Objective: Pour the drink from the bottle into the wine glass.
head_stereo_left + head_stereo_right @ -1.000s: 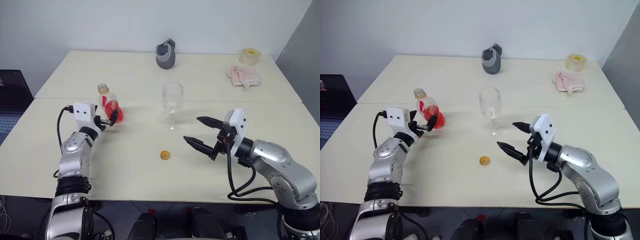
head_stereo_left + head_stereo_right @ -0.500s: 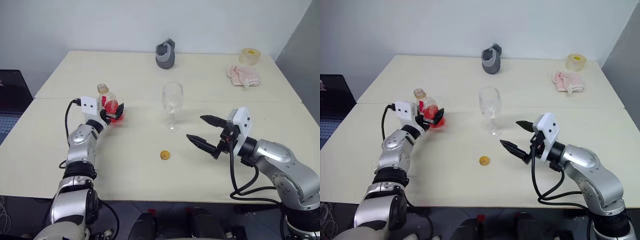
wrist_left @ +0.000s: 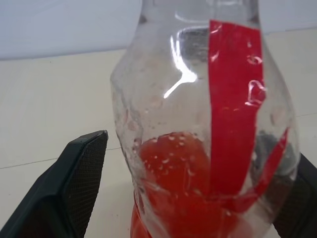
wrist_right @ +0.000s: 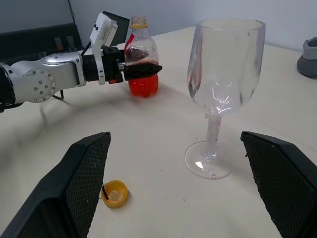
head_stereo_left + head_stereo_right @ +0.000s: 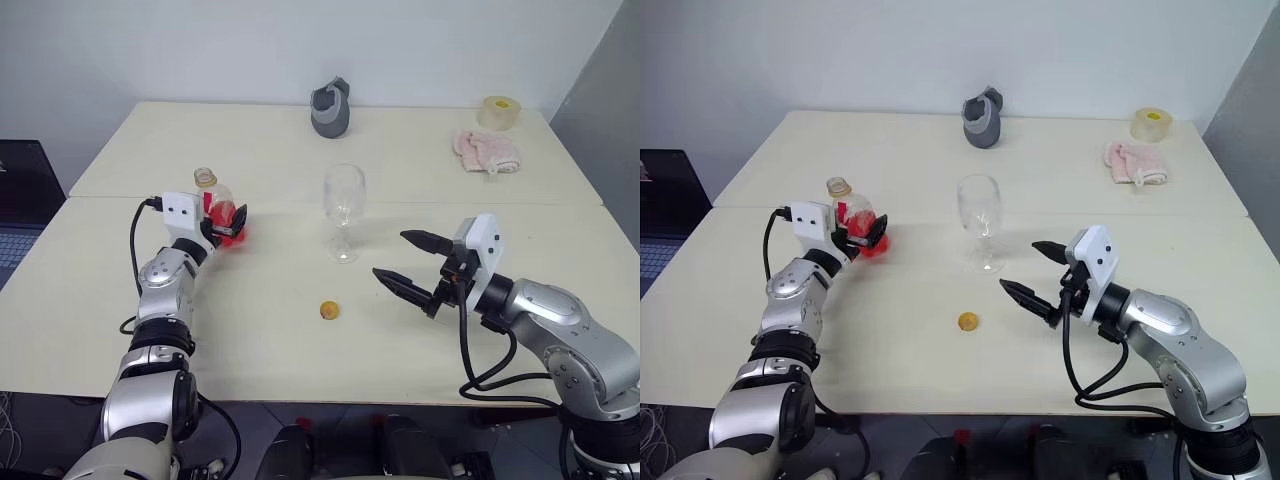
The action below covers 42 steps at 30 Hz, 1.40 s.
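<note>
The fingers of my left gripper stand on both sides of the bottle's body, so my left gripper closes on the bottle next.
The bottle stands upright and uncapped on the table's left side, with the red drink filling its lower part. My left gripper is open around the bottle's body, one finger on each side. In the left wrist view a gap shows between one of its fingers and the bottle wall. The empty wine glass stands mid-table. My right gripper hovers open to the right of the glass, holding nothing.
A small yellow cap lies on the table in front of the glass. At the back are a grey cup-like object, a pink cloth and a tape roll. A laptop sits beyond the left edge.
My left gripper has moved in from beside the bottle's base, so its fingers now flank the bottle's body. Bottle and glass have not moved, while the right arm has shifted slightly to the right, away from the glass.
</note>
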Tool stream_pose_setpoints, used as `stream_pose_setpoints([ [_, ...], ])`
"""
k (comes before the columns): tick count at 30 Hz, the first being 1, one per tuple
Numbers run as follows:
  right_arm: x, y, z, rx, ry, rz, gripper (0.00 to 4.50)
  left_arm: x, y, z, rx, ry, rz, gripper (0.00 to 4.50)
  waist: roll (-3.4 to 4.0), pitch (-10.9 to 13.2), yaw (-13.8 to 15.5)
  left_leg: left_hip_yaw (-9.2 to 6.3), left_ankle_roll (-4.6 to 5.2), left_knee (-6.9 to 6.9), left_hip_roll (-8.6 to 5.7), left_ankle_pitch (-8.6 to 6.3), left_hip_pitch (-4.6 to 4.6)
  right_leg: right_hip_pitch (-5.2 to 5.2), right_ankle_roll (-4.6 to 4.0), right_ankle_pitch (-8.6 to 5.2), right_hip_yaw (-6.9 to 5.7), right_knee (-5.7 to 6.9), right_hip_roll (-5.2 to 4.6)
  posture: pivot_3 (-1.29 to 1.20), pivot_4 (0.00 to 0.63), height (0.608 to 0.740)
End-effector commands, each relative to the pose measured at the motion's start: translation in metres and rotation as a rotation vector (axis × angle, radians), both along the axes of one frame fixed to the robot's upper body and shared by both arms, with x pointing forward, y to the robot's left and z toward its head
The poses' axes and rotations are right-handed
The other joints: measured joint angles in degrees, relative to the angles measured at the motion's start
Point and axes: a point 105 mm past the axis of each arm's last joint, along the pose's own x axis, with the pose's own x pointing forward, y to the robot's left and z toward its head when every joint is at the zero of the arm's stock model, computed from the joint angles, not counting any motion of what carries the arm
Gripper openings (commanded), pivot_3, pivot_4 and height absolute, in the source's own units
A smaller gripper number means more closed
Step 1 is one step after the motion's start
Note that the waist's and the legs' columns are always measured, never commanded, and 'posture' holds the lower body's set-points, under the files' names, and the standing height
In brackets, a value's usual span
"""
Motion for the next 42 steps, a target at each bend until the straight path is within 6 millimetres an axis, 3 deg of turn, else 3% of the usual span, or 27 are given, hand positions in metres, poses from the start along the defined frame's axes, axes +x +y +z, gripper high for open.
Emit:
stream_pose_setpoints([
  [1,-0.002,0.003,0.012,0.02,-0.049,0.013,4.49,0.001,0.002,0.013,0.013,-0.047,0.005,4.5,0.0,0.0,0.0,0.0,0.0,0.0,0.0,0.0,0.0,0.0,0.0,0.0,0.0,0.0,0.0,0.0,0.15,0.74],
  [6,-0.001,0.003,0.012,0.018,-0.05,0.014,4.49,0.002,-0.001,0.012,0.011,-0.039,-0.006,4.5,0.0,0.0,0.0,0.0,0.0,0.0,0.0,0.0,0.0,0.0,0.0,0.0,0.0,0.0,0.0,0.0,0.15,0.74],
  [8,-0.001,0.002,0.012,0.016,-0.05,0.013,4.5,0.003,-0.003,0.01,0.014,-0.03,-0.008,4.11,0.0,0.0,0.0,0.0,0.0,0.01,0.0,0.0,0.0,0.0,0.0,0.0,0.0,0.0,0.0,0.0,0.15,0.74],
  [19,-0.001,0.002,0.013,0.016,-0.051,0.014,4.5,0.005,-0.004,0.014,0.01,-0.038,0.0,4.11,0.0,0.0,0.0,0.01,0.0,0.01,0.0,0.0,0.0,0.0,0.0,0.0,0.0,0.01,0.0,0.0,0.15,0.74],
  [22,-0.001,0.002,0.012,0.015,-0.051,0.014,4.5,0.005,-0.003,0.016,0.0,-0.048,0.003,3.54,0.0,0.0,0.0,0.01,0.0,0.01,0.0,0.0,0.0,0.0,0.0,0.0,-0.01,0.01,0.0,0.0,0.15,0.74],
  [27,-0.001,0.001,0.013,0.013,-0.05,0.013,4.5,0.005,-0.002,0.017,-0.002,-0.051,0.006,1.89,0.0,0.0,0.0,0.01,0.0,0.02,0.0,0.0,0.0,0.0,0.0,0.0,-0.01,0.01,0.0,0.0,0.15,0.74],
  [30,0.0,0.001,0.013,0.014,-0.052,0.014,4.5,0.005,-0.002,0.018,-0.001,-0.054,0.009,1.2,-0.01,0.0,0.0,0.01,0.0,0.02,0.0,0.0,0.0,-0.01,0.0,0.0,0.0,0.02,0.0,0.0,0.15,0.74],
  [33,0.0,0.001,0.013,0.014,-0.053,0.015,4.5,0.005,-0.002,0.018,0.002,-0.053,0.009,0.99,0.0,0.0,0.0,0.01,0.0,0.02,0.0,0.0,-0.01,-0.01,0.0,0.0,0.0,0.02,0.01,0.0,0.15,0.74],
  [42,0.002,0.001,0.015,0.013,-0.06,0.013,4.5,0.006,-0.011,0.021,0.019,-0.03,-0.027,0.98,-0.01,0.0,0.0,0.01,-0.01,0.03,0.0,0.0,-0.01,-0.01,0.0,0.0,-0.01,0.02,0.01,0.0,0.15,0.74],
])
